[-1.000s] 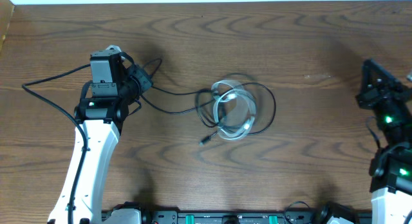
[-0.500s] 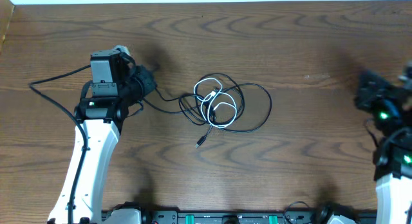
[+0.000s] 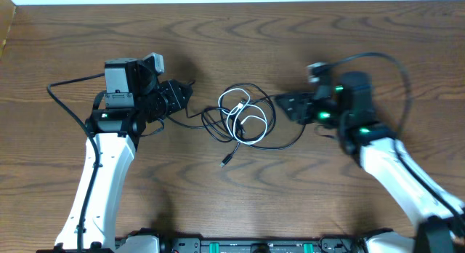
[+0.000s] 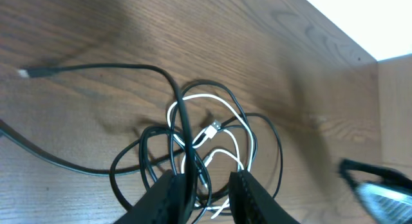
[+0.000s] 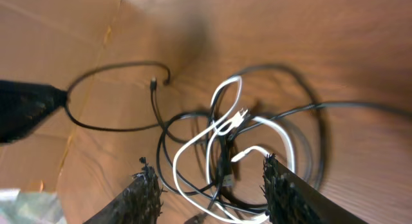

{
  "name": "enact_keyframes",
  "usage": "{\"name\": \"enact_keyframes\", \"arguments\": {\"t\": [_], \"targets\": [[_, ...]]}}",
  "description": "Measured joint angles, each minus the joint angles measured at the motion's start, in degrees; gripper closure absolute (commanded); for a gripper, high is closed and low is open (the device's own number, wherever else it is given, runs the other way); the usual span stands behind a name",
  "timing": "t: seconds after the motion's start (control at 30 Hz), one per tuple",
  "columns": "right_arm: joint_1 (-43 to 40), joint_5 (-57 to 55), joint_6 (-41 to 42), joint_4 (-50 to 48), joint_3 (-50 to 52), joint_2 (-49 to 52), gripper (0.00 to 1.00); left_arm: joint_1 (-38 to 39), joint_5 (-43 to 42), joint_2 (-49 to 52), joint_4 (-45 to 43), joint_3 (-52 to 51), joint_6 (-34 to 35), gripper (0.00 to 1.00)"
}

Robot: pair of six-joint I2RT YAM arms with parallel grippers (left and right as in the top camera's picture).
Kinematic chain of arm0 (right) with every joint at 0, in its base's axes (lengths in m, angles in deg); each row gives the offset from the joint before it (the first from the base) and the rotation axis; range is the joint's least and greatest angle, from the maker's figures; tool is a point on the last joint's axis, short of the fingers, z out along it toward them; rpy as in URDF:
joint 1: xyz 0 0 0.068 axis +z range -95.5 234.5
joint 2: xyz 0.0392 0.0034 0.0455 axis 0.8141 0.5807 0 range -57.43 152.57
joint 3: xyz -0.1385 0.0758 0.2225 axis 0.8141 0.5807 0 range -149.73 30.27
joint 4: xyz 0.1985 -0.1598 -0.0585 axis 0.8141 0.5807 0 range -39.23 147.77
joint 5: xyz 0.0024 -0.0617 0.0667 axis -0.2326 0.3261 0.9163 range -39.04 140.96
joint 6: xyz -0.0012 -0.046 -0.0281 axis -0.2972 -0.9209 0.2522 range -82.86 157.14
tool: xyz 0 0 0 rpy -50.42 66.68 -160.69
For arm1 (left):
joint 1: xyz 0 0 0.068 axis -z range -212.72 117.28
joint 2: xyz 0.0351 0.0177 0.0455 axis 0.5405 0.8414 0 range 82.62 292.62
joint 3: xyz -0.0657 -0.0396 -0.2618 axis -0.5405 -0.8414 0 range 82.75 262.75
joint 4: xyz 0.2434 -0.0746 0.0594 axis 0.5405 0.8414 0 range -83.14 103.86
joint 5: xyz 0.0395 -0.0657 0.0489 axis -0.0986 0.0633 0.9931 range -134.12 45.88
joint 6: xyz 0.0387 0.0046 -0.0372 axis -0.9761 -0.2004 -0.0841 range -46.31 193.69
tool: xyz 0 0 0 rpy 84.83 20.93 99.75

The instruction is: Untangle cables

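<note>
My right gripper will next grip only the white cable by its exposed loop (image 3: 264, 123) (image 5: 287, 141) to untangle the cables, and the black loops will stay free.
The cables lie in a small tangled bundle at the table's middle. The black cable (image 3: 290, 140) makes wide loops, and its plug end (image 3: 226, 162) trails toward the front. The white cable (image 3: 234, 126) coils inside the black loops. My left gripper (image 3: 187, 94) is just left of the bundle. In the left wrist view (image 4: 206, 198) its fingers are apart, and a black strand (image 4: 183, 134) runs down against the left finger. My right gripper (image 3: 285, 104) is open at the bundle's right edge. In the right wrist view (image 5: 215, 198) its fingers straddle the white (image 5: 222, 102) and black (image 5: 116, 127) loops.
A thick black wire (image 3: 73, 82) arcs from the left arm out to the left. Another (image 3: 385, 58) arcs over the right arm. The table's far edge (image 3: 232, 1) meets a white wall. Bare wood (image 3: 240, 209) lies in front of the bundle.
The right arm swung in from the table's right edge to the bundle. The left gripper moved right toward the bundle. The stretched black strand slackened and the bundle shifted left.
</note>
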Motion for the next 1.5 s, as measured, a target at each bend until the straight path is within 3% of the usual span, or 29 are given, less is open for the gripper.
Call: {"name": "enact_keyframes", "arguments": {"t": [0.1, 0.13, 0.17, 0.8, 0.93, 1.03, 1.2, 1.33, 1.5], "targets": [[3.78, -1.42, 4.02, -5.90, -0.09, 5.73, 0.51, 0.00, -0.39, 0.02, 0.02, 0.00, -0.31, 0.46], [4.70, -1.81, 5.75, -8.26, -0.09, 7.67, 0.51, 0.00, -0.55, 0.02, 0.02, 0.00, -0.52, 0.24], [5.38, -2.03, 7.17, -10.34, -0.11, 9.22, 0.51, 0.00, -0.66, 0.02, 0.04, 0.00, -0.46, 0.09], [9.79, -3.52, 33.77, -33.55, -0.28, 25.66, 0.55, 0.00, -0.70, 0.09, 0.24, 0.00, -0.61, 0.07], [10.93, -5.03, 36.37, -33.90, -0.94, 27.12, 0.70, 0.00, -0.72, 0.09, 0.26, 0.00, -0.61, 0.07], [11.37, -6.14, 37.79, -33.83, -1.53, 28.06, 0.97, 0.00, -0.72, 0.09, 0.24, 0.00, -0.61, 0.06], [11.37, -6.82, 37.97, -34.88, -3.39, 28.52, 0.98, 0.00, -0.70, 0.09, 0.26, 0.00, -0.61, 0.06], [11.37, -6.58, 32.81, -35.12, -5.20, 28.13, 0.99, 0.00, -0.72, 0.09, 0.24, 0.00, -0.61, 0.06], [10.51, -8.39, 24.24, -20.87, -5.49, 20.26, 0.99, 0.00, -1.38, 0.09, 0.52, 0.00, 0.79, 0.06]]}}
